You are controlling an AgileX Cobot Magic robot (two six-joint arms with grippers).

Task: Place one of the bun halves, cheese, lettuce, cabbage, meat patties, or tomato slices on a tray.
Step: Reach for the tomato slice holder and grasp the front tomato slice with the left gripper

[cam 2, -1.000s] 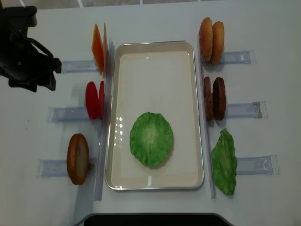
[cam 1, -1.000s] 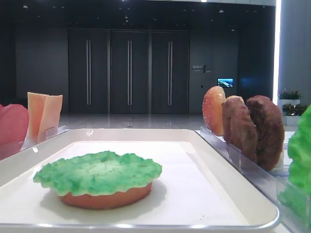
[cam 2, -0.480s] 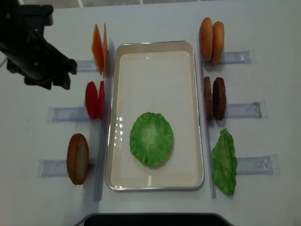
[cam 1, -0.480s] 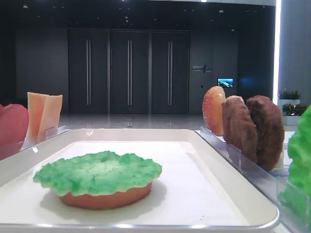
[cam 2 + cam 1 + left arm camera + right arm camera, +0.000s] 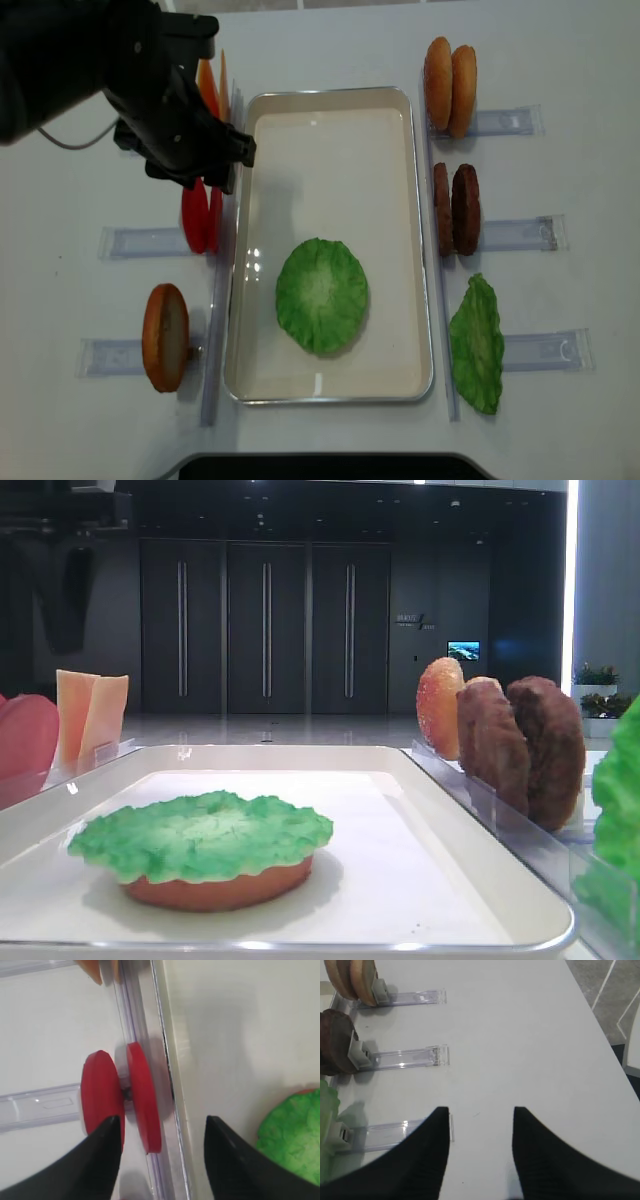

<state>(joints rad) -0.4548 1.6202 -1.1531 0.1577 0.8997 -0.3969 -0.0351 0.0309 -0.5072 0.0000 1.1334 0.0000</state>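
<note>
I should next use my left gripper to grab the red tomato slice by its free upper edge, because the clear holder keeps the slice's lower side.
My left gripper hangs open just above two upright red tomato slices in their clear holder. One fingertip is over the outer slice and the other over the tray rim. In the overhead view the black left arm covers the tops of the tomato slices and part of the cheese. On the white tray lies a green lettuce on top of a bun half. The right gripper is open over bare table.
Right of the tray, clear holders carry two bun halves, two meat patties and a green leaf. Another bun half stands at the lower left. The tray's far half holds nothing.
The left arm has swung in from the far left toward the tray and now stands over the tomato slices. Its jaws stayed open. Nothing on the tray moved.
</note>
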